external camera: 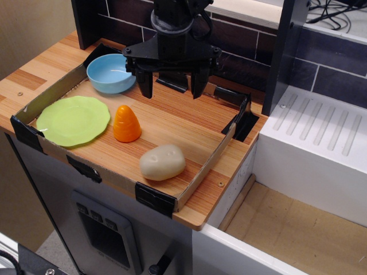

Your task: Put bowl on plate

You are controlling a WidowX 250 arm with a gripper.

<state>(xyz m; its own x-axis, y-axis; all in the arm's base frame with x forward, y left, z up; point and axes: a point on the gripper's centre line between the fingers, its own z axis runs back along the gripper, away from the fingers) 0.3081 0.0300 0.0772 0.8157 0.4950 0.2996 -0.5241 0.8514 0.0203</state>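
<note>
The light-blue bowl needs to go on the lime-green plate (73, 120), so my gripper should grab it by its rim (133, 71) next.
The light-blue bowl (110, 73) sits upright and empty at the back left corner of the walled wooden tray. The lime-green plate (73, 120) with a wavy rim lies flat at the tray's front left, apart from the bowl. My black gripper (172, 87) hangs over the back middle of the tray, just right of the bowl. Its two fingers point down, spread apart, with nothing between them. It does not touch the bowl.
An orange cone-shaped toy (127, 124) stands right of the plate. A cream potato-shaped lump (163, 162) lies near the front. The low tray wall (209, 163) has black corner brackets. A white sink and drainboard (318, 143) are to the right, a dark brick wall behind.
</note>
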